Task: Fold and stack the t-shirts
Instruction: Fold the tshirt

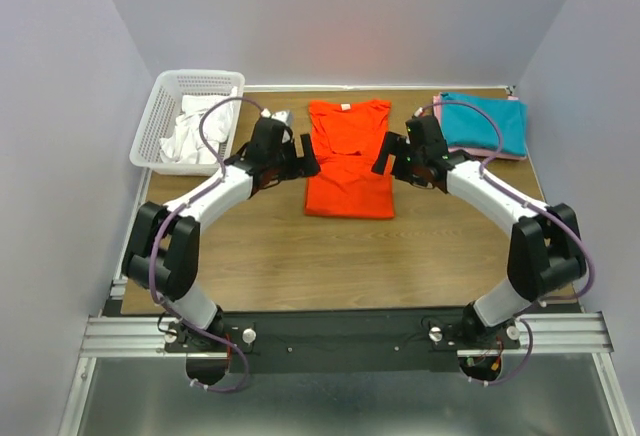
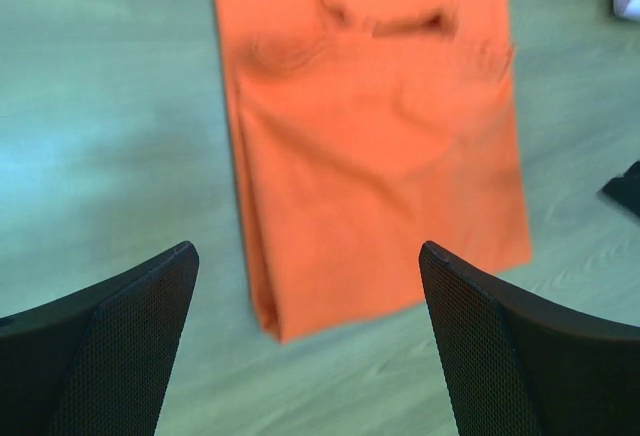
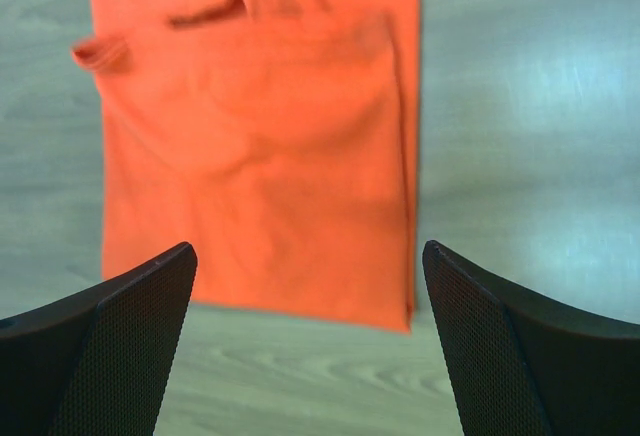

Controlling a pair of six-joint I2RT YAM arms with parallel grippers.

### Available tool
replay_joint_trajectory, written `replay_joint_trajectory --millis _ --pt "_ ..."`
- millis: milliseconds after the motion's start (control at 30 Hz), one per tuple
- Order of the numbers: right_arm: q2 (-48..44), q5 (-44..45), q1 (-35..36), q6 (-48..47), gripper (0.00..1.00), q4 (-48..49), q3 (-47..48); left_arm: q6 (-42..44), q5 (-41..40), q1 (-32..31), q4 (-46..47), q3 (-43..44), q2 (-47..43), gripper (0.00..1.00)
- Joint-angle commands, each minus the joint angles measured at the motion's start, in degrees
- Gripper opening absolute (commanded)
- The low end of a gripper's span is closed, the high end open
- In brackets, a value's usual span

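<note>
My left gripper grips the orange-red t-shirt (image 1: 348,161) by its near corner on that gripper's side next, to fold the t-shirt's near edge toward the collar.
The orange-red t-shirt (image 1: 348,161) lies flat mid-table, partly folded, with its lower half doubled up over the chest and the collar toward the far edge. My left gripper (image 1: 306,158) hovers at its left side and my right gripper (image 1: 384,154) at its right side. Both are open and hold nothing. In the left wrist view the t-shirt (image 2: 380,136) fills the space ahead of the open left gripper (image 2: 308,248). In the right wrist view the same t-shirt (image 3: 260,146) lies ahead of the open right gripper (image 3: 308,246). A folded teal t-shirt (image 1: 485,121) rests on a pink one (image 1: 468,150) at the far right.
A white mesh basket (image 1: 160,106) at the far left holds a crumpled white t-shirt (image 1: 192,136). A small grey object (image 1: 279,116) lies beside the basket. Bare wooden table (image 1: 350,256) stretches between the orange t-shirt and the arm bases. Walls close in on three sides.
</note>
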Motion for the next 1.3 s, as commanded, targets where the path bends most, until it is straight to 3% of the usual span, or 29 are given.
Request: replay_joint_trajectory --millis 0,200,467,567,700,800,900,1000,1267 --pt "-4.17 -2.44 -0.18 4.01 1.0 0.26 -7.75 -2.96 3.77 -0.93 5.6 -10.91 -3.55 0.98" --pt "-4.97 -4.9 -0.18 6.31 1.0 1.31 -13.74 -4.54 5.89 -1.37 9.66 -19.27 -3.82 0.97" --pt "-5.85 -2.8 -0.27 7.46 1.0 2.1 -15.85 -4.37 5.54 -1.63 10.45 -20.25 -0.57 0.78" --pt "-5.94 -2.79 -0.18 7.45 1.0 2.1 -16.29 -4.46 5.28 -1.63 10.54 -19.81 1.62 0.58" --pt "-5.59 -2.97 -0.18 7.63 1.0 2.28 -16.82 -4.54 5.28 -1.81 10.63 -19.89 2.42 0.5" --pt "-4.97 -3.58 -0.18 7.89 0.97 2.89 -17.34 -4.54 4.84 -2.07 10.63 -20.16 2.77 0.33" --pt "-4.01 -4.55 -0.27 8.42 0.91 3.77 -17.61 -4.63 4.66 -2.68 10.63 -20.33 3.3 0.24" --pt "-3.22 -4.81 -0.18 9.47 0.86 4.47 -17.79 -4.64 4.66 -3.3 10.54 -19.9 4.52 0.0" --pt "-1.02 -3.24 -0.18 10.97 0.65 4.91 -18.75 -5.42 1.76 -3.65 8.88 -19.89 3.83 0.0"
